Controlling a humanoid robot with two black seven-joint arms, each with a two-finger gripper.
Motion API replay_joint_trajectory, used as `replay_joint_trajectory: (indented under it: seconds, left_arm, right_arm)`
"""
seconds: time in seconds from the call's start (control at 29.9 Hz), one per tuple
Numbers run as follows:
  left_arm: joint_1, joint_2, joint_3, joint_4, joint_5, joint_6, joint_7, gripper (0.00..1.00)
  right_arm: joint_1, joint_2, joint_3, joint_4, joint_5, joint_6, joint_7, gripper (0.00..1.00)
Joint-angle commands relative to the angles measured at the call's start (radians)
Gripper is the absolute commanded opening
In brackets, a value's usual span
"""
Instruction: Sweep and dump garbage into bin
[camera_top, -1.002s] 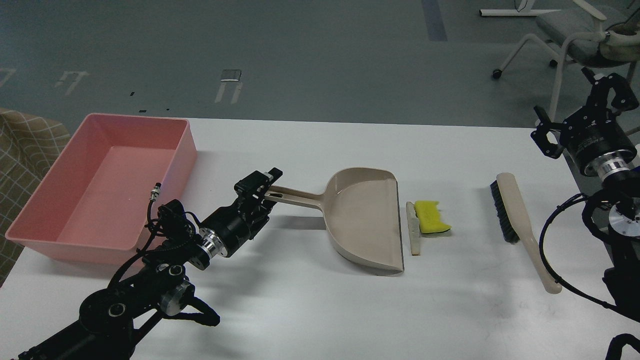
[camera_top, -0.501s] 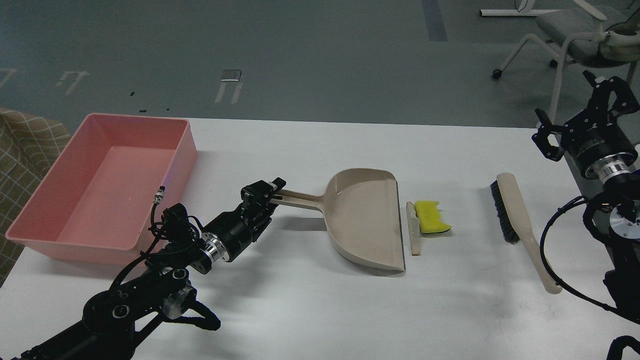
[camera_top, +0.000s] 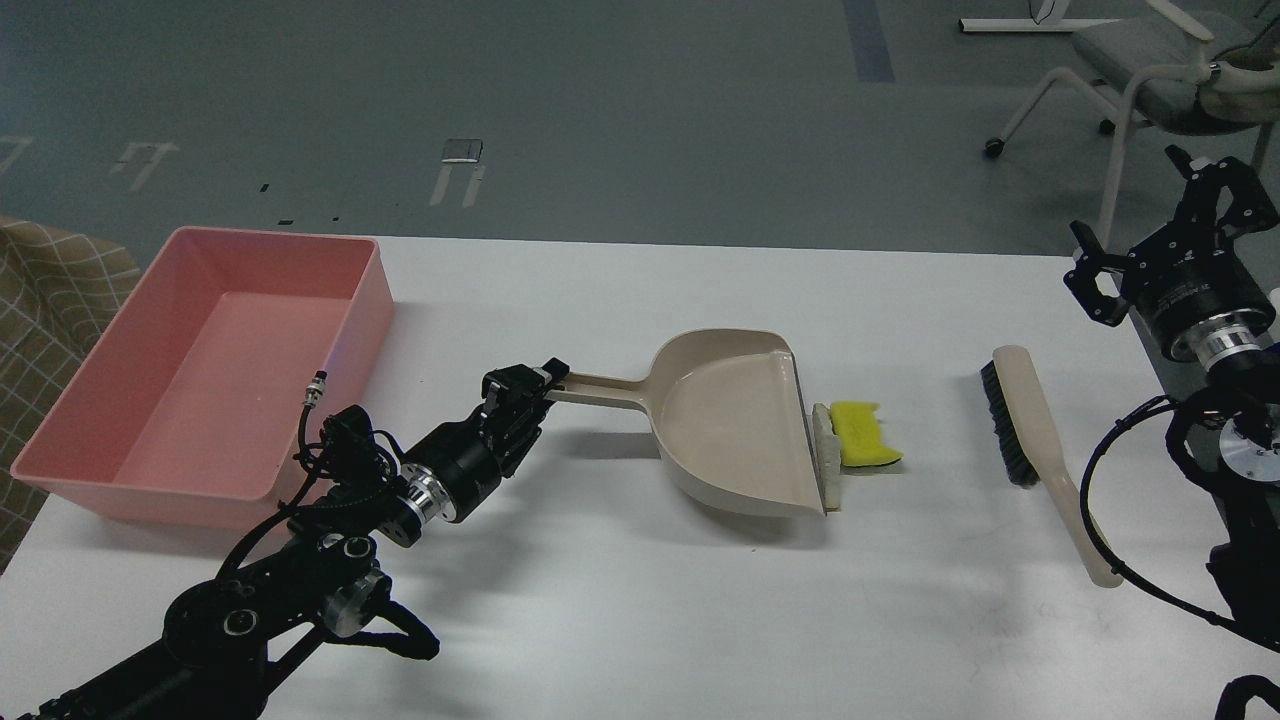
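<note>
The beige brush has to sweep the garbage into the dustpan (camera_top: 735, 425), so my right gripper should grab the brush by its wooden handle (camera_top: 1082, 529) next.
My left gripper (camera_top: 540, 382) is shut on the end of the handle of the beige dustpan (camera_top: 735, 425). The pan is tilted, its handle end lifted, and its front lip touches the pale stick (camera_top: 826, 458). The yellow sponge piece (camera_top: 862, 433) lies just right of the stick on the white table (camera_top: 640, 600). The pink bin (camera_top: 210, 370) stands at the table's left end and holds nothing. The beige brush (camera_top: 1040, 450) with black bristles lies to the right. My right gripper (camera_top: 1165, 230) is open in the air above the table's right edge, holding nothing.
An office chair (camera_top: 1150, 70) stands on the grey floor beyond the table's far right corner. A checked cloth (camera_top: 50, 290) shows at the left edge behind the bin.
My left gripper closed on the dustpan handle and pushed the pan right and tilted it up, so its lip now meets the stick. The right gripper sank slightly.
</note>
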Motion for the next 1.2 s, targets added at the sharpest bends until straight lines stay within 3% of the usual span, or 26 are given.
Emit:
replay_joint_trajectory:
  seconds: [0.0,0.13,0.33,0.57,0.63,0.7,0.77,0.87,1.17]
  left_arm:
    - [-0.004,0.001,0.006,-0.001,0.031,0.007,-0.012,0.14]
    - [-0.004,0.011,0.007,-0.007,0.078,0.007,-0.018,0.14]
    - [-0.005,0.021,0.007,-0.010,0.083,0.007,-0.034,0.14]
    - [-0.012,0.029,0.007,-0.009,0.083,0.007,-0.041,0.14]
    - [-0.012,0.031,0.007,-0.009,0.083,0.007,-0.043,0.14]
    - [-0.012,0.038,0.007,-0.009,0.084,0.007,-0.046,0.14]
    - [-0.010,0.041,0.007,-0.009,0.084,0.007,-0.046,0.14]
    - [-0.010,0.043,0.007,-0.007,0.085,0.007,-0.046,0.14]
    - [-0.009,0.043,0.007,-0.007,0.085,0.007,-0.046,0.14]
  right_arm:
    - [-0.028,-0.022,-0.015,0.039,-0.008,0.001,-0.002,1.00]
    - [-0.066,-0.111,-0.061,0.094,-0.038,0.001,-0.002,1.00]
    - [-0.108,-0.335,-0.231,0.249,-0.262,0.002,0.000,1.00]
    - [-0.197,-0.710,-0.406,0.523,-0.609,0.030,0.014,1.00]
    - [-0.192,-0.732,-0.455,0.548,-0.633,0.065,0.028,1.00]
    - [-0.180,-0.733,-0.509,0.574,-0.681,0.093,0.014,1.00]
    - [-0.190,-0.725,-0.550,0.603,-0.832,0.091,-0.032,1.00]
    - [-0.201,-0.716,-0.592,0.610,-0.912,0.091,-0.035,1.00]
    - [-0.203,-0.716,-0.714,0.608,-0.925,0.091,-0.044,0.97]
